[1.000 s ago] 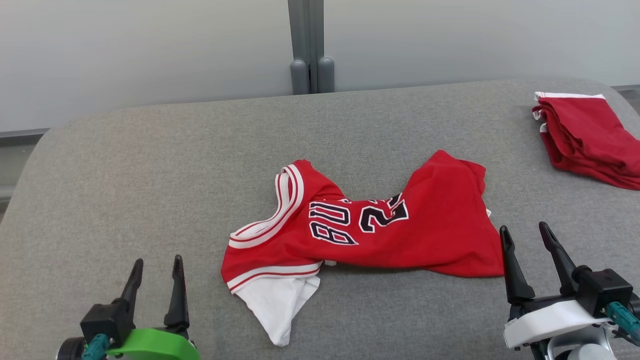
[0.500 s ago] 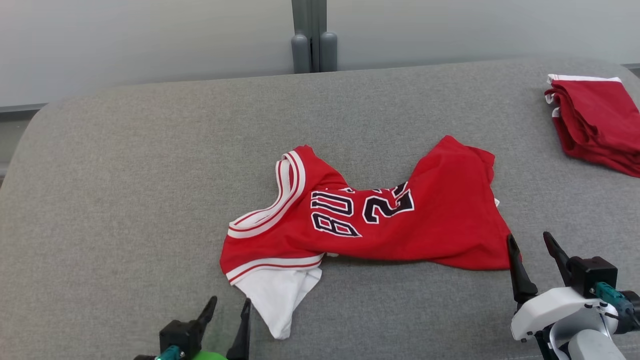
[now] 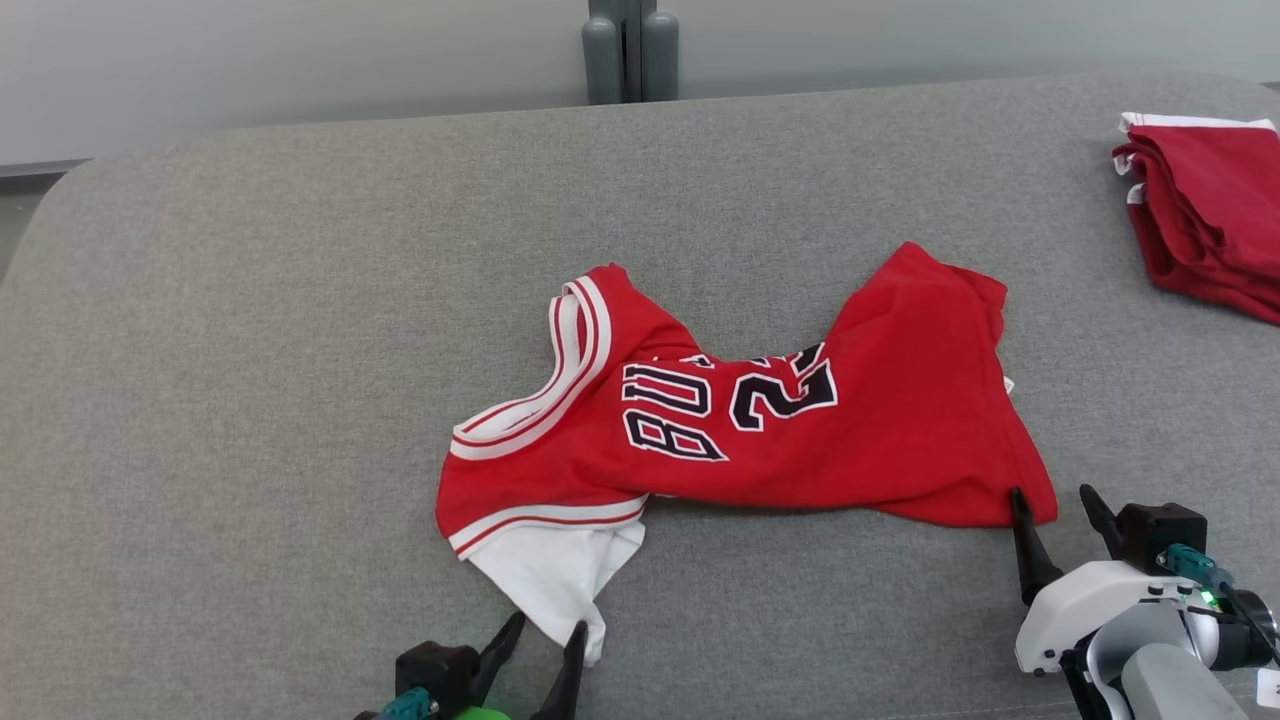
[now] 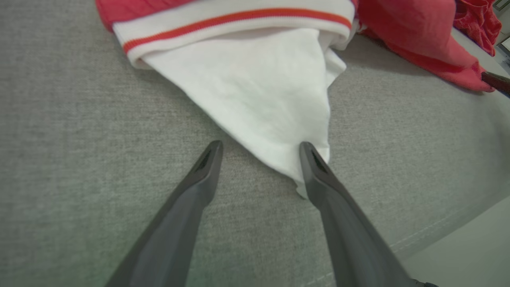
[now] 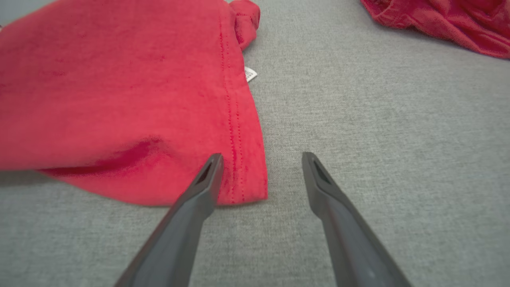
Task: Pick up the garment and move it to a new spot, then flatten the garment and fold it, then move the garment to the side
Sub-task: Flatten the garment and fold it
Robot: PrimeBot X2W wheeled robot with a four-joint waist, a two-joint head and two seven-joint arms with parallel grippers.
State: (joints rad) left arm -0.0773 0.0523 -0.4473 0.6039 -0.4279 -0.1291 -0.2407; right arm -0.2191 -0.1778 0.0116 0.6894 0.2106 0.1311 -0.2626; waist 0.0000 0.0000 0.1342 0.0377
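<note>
The right gripper pinches the jersey by its hem corner [image 3: 1039, 509] next, where a free edge shows, since the jersey's body [image 3: 894, 414] lies slack across the grey surface.
The garment [image 3: 760, 420] is a red jersey with black lettering, white trim and a white sleeve, lying crumpled in the middle of the grey padded surface. My left gripper [image 3: 545, 635] is open at the tip of the white sleeve [image 4: 259, 103]; that tip lies under its right finger. My right gripper [image 3: 1052, 497] is open at the jersey's lower right hem corner [image 5: 243, 175], left finger over the red cloth, right finger over bare grey fabric. Neither gripper has closed on the cloth.
A second red garment [image 3: 1205, 215] with white trim lies folded at the far right edge; a part of it appears in the right wrist view [image 5: 442, 20]. The grey surface [image 3: 250, 350] has wide free room on the left. Its front edge [image 4: 450, 227] is just behind my left gripper.
The camera has tilted down, shifting the whole picture. My left gripper moved right and down to the white sleeve tip. My right gripper closed in on the hem corner. Both stayed open.
</note>
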